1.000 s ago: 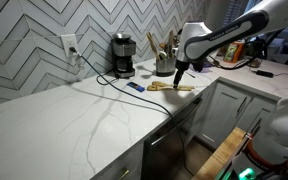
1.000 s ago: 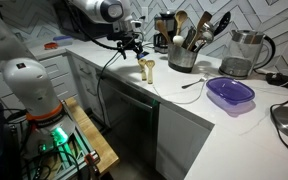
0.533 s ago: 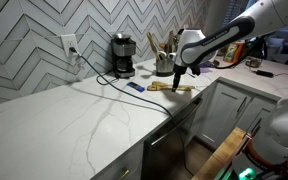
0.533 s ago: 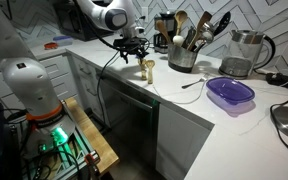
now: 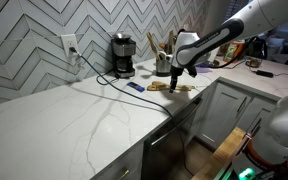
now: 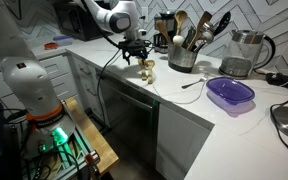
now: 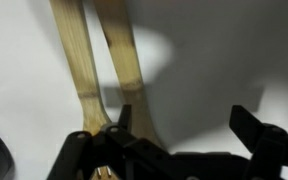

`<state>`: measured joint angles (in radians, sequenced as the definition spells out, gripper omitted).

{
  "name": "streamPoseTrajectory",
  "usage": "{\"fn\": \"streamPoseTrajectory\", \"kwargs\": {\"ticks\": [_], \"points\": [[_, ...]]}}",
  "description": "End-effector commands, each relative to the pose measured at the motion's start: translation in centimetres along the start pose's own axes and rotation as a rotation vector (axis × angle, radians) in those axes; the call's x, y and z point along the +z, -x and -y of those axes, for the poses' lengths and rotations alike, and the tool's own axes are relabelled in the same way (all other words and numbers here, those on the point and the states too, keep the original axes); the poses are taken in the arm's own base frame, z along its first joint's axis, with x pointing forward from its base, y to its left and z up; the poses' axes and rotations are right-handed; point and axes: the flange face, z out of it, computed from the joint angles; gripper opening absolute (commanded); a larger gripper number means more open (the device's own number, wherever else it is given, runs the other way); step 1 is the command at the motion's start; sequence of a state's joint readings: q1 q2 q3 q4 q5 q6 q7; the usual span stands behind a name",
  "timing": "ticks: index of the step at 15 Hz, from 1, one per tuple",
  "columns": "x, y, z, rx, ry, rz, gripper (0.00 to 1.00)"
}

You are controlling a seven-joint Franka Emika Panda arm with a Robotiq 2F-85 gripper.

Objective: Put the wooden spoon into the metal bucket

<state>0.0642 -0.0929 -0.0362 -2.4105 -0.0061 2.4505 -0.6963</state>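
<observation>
The gripper grabs the wooden spoon by its neck near the wide end next, which leaves the long handle free to enter the bucket first.
The wooden spoon (image 5: 174,88) lies flat on the white counter near its front edge; it also shows in an exterior view (image 6: 146,68). In the wrist view two pale wooden handles (image 7: 119,55) run side by side from the top toward my left finger. My gripper (image 5: 177,72) hangs just above the spoon, fingers pointing down and open with nothing between them, as both the exterior view (image 6: 137,58) and the wrist view (image 7: 174,140) show. The dull grey metal bucket (image 5: 164,66) stands behind the spoon, holding several utensils (image 6: 182,57).
A black-and-silver coffee maker (image 5: 123,55) stands by the wall with its cord across the counter. A small blue object (image 5: 135,87) lies left of the spoon. A kettle (image 6: 244,52), a purple lidded bowl (image 6: 230,93) and a silver spoon (image 6: 192,84) sit further along.
My gripper has moved down and along the counter until it hangs right over the wooden spoon. The spoon and bucket have not moved.
</observation>
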Motion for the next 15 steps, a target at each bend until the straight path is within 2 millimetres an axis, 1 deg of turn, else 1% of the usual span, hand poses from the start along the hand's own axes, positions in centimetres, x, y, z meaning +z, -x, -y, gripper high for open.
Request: {"fn": "streamPoseTrajectory", "kwargs": {"ticks": [1,4,5,6,7,8,9,10,12,13,15], "points": [[0.8,-0.8,-1.2,-0.040,-0.015,-0.002,1.00],[1.2,-1.3,-1.9,-0.058,-0.006,0.002,0.76],[1.2,-1.5,-2.2,-0.062,-0.006,0.002,0.71],[1.4,-1.6,-2.4,-0.067,-0.006,0.005,0.72],[1.5,-1.7,-2.6,-0.071,-0.007,0.006,0.71],[1.6,-1.8,-2.8,-0.075,-0.006,0.005,0.64],[1.7,-1.9,-3.0,-0.081,-0.006,0.005,0.61],[1.8,-2.0,-3.2,-0.086,-0.007,0.006,0.50],[2.0,-2.1,-3.4,-0.099,-0.008,0.010,0.50],[2.1,-2.1,-3.5,-0.105,-0.007,0.011,0.40],[2.3,-2.2,-3.8,-0.115,-0.002,0.015,0.42]]}}
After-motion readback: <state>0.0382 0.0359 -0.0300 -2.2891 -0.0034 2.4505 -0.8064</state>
